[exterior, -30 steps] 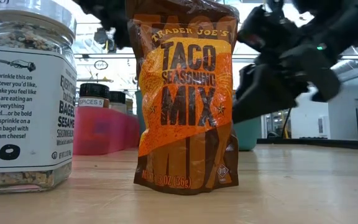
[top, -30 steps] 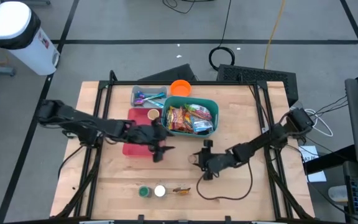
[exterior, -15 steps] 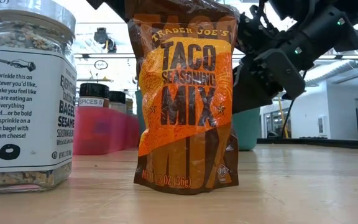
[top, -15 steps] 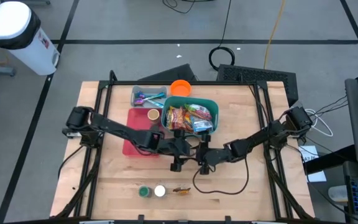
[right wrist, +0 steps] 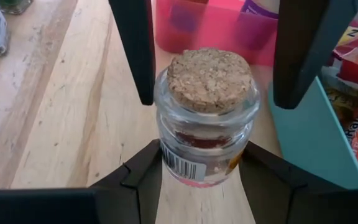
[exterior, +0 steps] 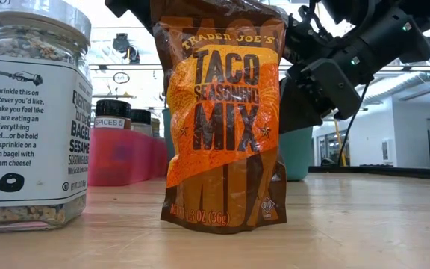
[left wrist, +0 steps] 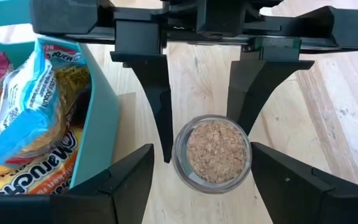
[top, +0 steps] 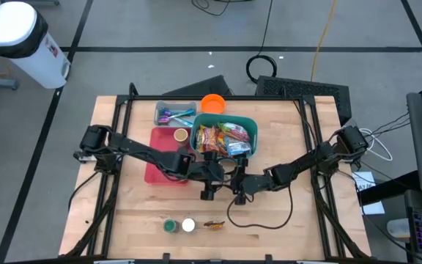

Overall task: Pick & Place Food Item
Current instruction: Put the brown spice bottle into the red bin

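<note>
My left gripper takes hold of the small glass jar by its cork-stoppered end (left wrist: 215,152) next, to place the jar in the pink tray.
A small glass jar (right wrist: 207,118) with a cork stopper (left wrist: 212,152) stands upright at the table's middle, just in front of the teal bin. My right gripper (right wrist: 201,152), reaching in from the table's right, is shut on it. My left gripper (left wrist: 202,152) comes from the table's left and is open, with one finger (right wrist: 138,56) on each side of the jar's neck, close to the glass. In the high view the two grippers (top: 212,186) (top: 238,188) meet head-on and hide the jar. My right gripper pinches the jar's glass body (right wrist: 166,163) below the neck between its two fingers. The fingers come from the table's right, slanting down. The jar sits upright with the cork on top. Whether its base rests on the table I cannot tell.
The teal bin (top: 249,125) of noodle packets stands just behind the grippers. A pink tray (top: 156,174) lies to its left. An orange bowl (top: 212,103) and a grey box (top: 174,114) are at the back. A seasoning jar (exterior: 32,112) and a taco mix bag (exterior: 226,119) stand at the near edge.
My left gripper has travelled from beside the pink tray toward the table's right and sunk, rolling a little. Its open fingers now stand on either side of the jar held by my right gripper. For the last half second it has kept still.
</note>
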